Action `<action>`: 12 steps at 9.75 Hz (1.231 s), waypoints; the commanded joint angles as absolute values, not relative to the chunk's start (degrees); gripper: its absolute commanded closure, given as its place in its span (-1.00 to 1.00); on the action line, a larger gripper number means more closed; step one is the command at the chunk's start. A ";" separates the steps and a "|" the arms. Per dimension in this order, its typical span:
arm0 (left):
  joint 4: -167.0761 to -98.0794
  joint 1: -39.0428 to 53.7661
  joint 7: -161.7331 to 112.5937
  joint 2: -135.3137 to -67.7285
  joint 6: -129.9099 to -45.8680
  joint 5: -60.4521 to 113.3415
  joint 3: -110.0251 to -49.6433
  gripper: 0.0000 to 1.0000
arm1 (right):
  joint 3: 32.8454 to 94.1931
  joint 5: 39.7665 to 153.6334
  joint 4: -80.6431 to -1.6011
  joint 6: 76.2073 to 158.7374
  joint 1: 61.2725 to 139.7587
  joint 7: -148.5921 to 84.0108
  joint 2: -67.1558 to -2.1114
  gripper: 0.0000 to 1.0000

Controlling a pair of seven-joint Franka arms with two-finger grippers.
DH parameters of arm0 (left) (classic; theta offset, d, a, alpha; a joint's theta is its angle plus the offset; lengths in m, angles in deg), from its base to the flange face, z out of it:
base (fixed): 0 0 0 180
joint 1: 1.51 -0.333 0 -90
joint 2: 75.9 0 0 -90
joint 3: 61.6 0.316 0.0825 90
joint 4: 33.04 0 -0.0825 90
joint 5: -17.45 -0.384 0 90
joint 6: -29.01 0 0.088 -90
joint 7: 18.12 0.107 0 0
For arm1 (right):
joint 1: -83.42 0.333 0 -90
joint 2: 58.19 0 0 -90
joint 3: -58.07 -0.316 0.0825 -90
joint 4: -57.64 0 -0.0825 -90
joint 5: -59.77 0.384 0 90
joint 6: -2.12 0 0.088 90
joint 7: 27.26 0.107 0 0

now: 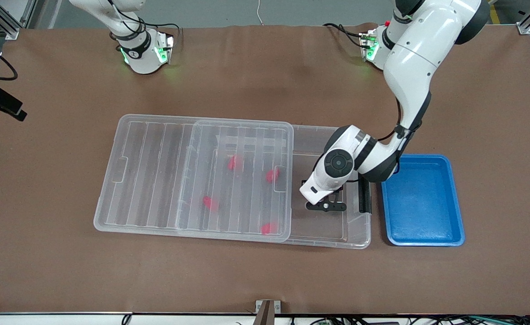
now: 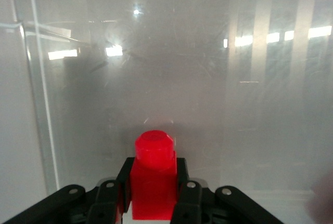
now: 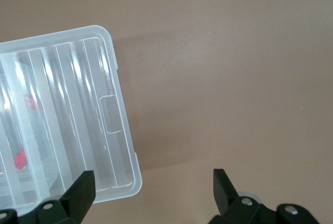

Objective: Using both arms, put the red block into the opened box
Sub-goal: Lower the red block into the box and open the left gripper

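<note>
My left gripper opens next, since the red block is low over the box's clear bottom and would lie on its side in the box.
In the left wrist view a red block [image 2: 153, 182] stands stud-up between the black fingers [image 2: 183, 174] of my left gripper [image 2: 153, 187], which is shut on it. That left gripper [image 1: 326, 206] hangs low inside the uncovered end of the clear box [image 1: 360, 228], toward the left arm's end of the table; the hand hides the held block in the front view. Several more red blocks [image 1: 234, 162] lie in the box under the ribbed clear lid [image 1: 156, 171]. My right gripper [image 3: 153, 182] is open and empty, up over bare table beside a corner of the lid [image 3: 67, 115].
A blue tray [image 1: 423, 201] sits beside the box at the left arm's end, with nothing in it. The box's black latch [image 1: 364, 196] lies on the short end next to the tray. The lid overhangs the box toward the right arm's end.
</note>
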State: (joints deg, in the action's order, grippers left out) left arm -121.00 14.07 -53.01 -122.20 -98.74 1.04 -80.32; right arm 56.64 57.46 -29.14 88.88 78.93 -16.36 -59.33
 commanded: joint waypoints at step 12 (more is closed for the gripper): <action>-111.62 4.21 -52.13 -90.25 -70.34 4.87 -79.62 -1.00 | 60.27 60.82 -32.80 93.68 79.21 -31.15 -52.07 0.31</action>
